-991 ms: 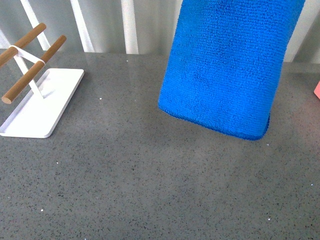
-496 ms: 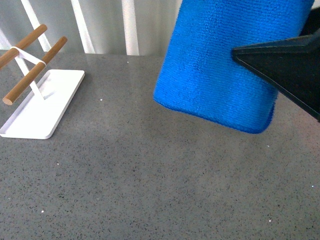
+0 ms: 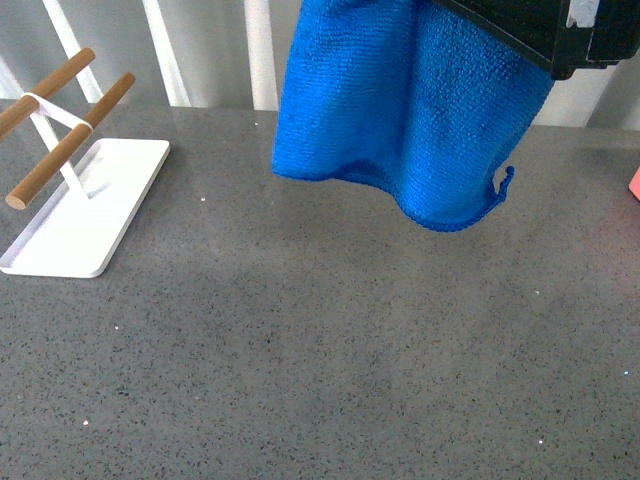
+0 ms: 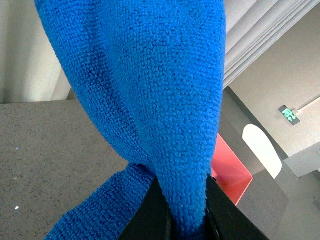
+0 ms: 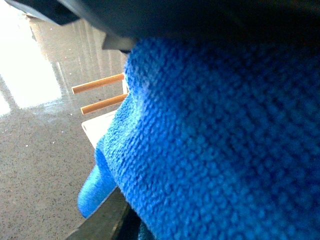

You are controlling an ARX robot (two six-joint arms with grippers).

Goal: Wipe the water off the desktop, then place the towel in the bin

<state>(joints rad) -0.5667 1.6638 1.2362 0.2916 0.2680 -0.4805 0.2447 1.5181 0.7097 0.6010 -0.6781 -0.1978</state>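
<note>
The wiping towel must go in the bin, so my right gripper should next grab that bright blue towel by its bunched fold (image 5: 165, 160).
The blue towel (image 3: 400, 110) hangs bunched above the back of the dark grey speckled desktop (image 3: 300, 350), its lower edge clear of the surface. My left gripper (image 4: 185, 220) is shut on a fold of the towel (image 4: 150, 90); it is out of the front view. My right gripper (image 5: 115, 135) is open, with the towel (image 5: 210, 150) between its dark fingers (image 5: 100, 225). Its black body (image 3: 530, 30) covers the towel's upper right in the front view. A pink-red bin (image 4: 230, 170) stands beyond the towel; only its edge (image 3: 635, 180) shows at the far right.
A white tray (image 3: 90, 210) with a rack of two wooden rods (image 3: 70, 140) stands at the back left; it also shows in the right wrist view (image 5: 100, 85). White slatted wall panels (image 3: 200, 50) run behind the desktop.
The towel has risen, shifted left and bunched, so its lower edge now curls. The black right gripper came in from the right and now sits at the towel's upper right.
</note>
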